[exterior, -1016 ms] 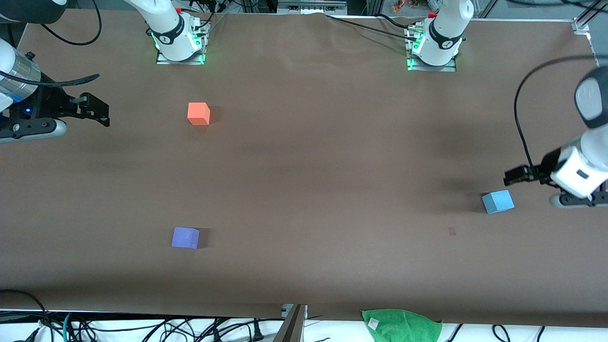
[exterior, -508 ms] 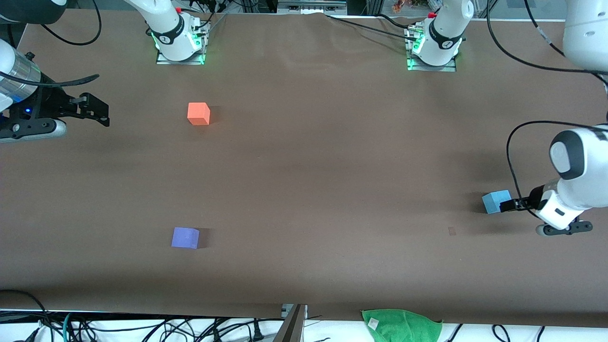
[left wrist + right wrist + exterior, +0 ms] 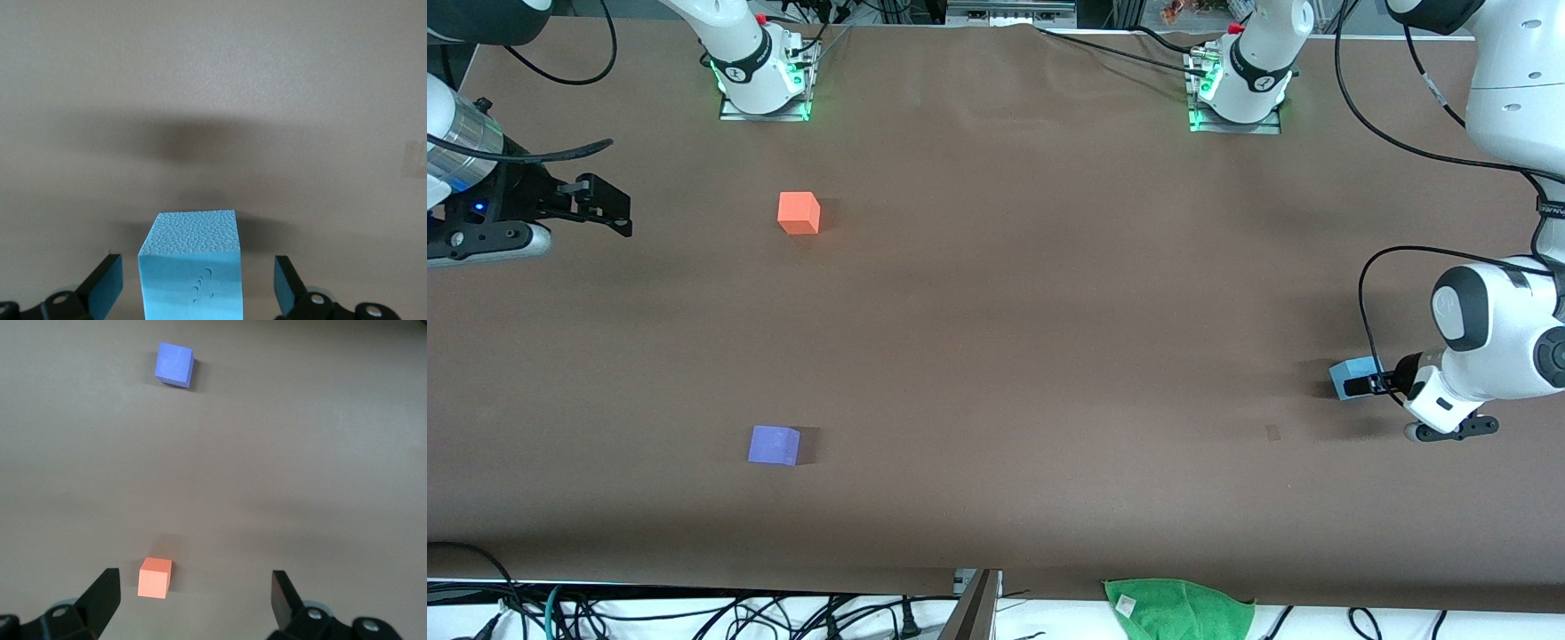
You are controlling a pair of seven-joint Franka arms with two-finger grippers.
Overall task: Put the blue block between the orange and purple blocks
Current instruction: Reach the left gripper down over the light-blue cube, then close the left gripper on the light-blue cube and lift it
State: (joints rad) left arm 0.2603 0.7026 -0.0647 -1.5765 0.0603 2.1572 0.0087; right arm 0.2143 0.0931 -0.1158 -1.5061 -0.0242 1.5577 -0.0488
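My left gripper takes hold of the blue block by its smooth sides next. Then it will bring the blue block [image 3: 1348,374] to the middle of the table, for my right gripper to take.
The blue block [image 3: 1348,374] rests on the brown table near the left arm's end. My left gripper [image 3: 1358,382] is low at the table with its fingers on either side of the block; in the left wrist view the block [image 3: 190,267] sits between the open fingers with a gap on each side, and my left gripper [image 3: 199,293] does not touch it. The orange block [image 3: 799,213] and the purple block [image 3: 774,444] sit toward the right arm's end, the purple one nearer the front camera. My right gripper [image 3: 624,214] waits open and empty beside them; its wrist view [image 3: 193,597] shows the orange block [image 3: 155,577] and the purple block [image 3: 175,364].
A green cloth [image 3: 1178,609] lies at the table's near edge. A small tape mark [image 3: 1272,433] is on the table close to the blue block. Cables run along the near edge and by the arm bases.
My left arm has come down from above and beside the blue block until its open fingers straddle it. The blocks and the right arm have not moved.
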